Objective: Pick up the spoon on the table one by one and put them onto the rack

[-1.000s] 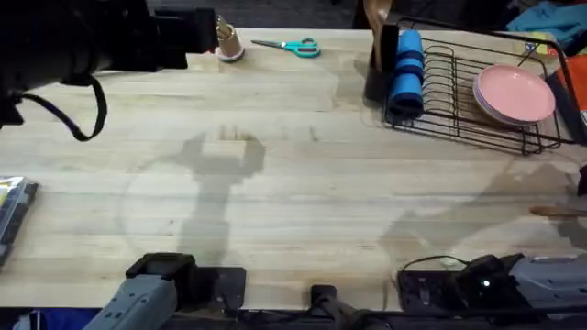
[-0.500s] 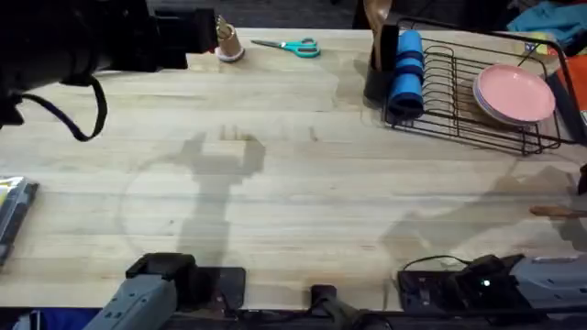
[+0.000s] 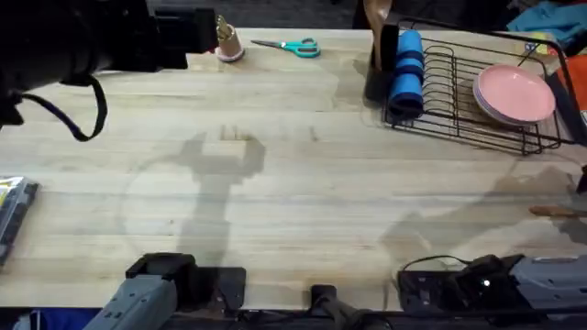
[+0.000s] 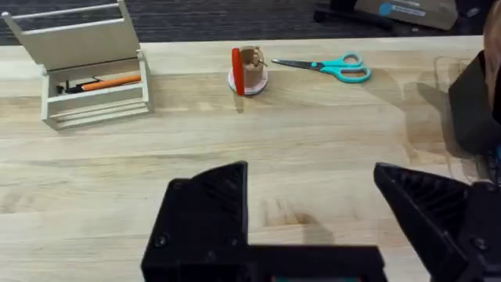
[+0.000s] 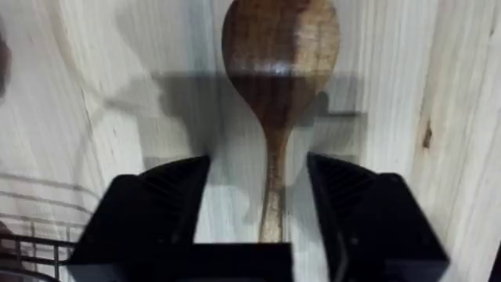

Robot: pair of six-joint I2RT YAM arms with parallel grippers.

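Note:
My right gripper grips the brown wooden spoon (image 5: 280, 47) by its thin handle (image 5: 274, 184) next, to put the spoon onto the rack.
A brown wooden spoon (image 5: 280, 47) lies flat on the light plank table (image 5: 391, 94). My right gripper (image 5: 266, 204) hangs over it, open, with one black finger on each side of the thin handle and a gap on both sides. From overhead this spoon (image 3: 558, 211) lies at the table's far right edge. The black wire rack (image 3: 477, 119) stands at the back right, and a wooden utensil (image 3: 374, 16) stands upright in its black holder. My left gripper (image 4: 313, 211) is open, empty and high above the table (image 4: 313, 125).
Pink plates (image 3: 514, 94) and a blue roll (image 3: 406, 69) sit in the rack. Teal-handled scissors (image 3: 289, 46) and a small wooden piece (image 3: 227, 41) lie at the back edge. A beige box (image 4: 90, 66) stands farther left. The raised left arm (image 3: 83, 41) looms dark at the upper left.

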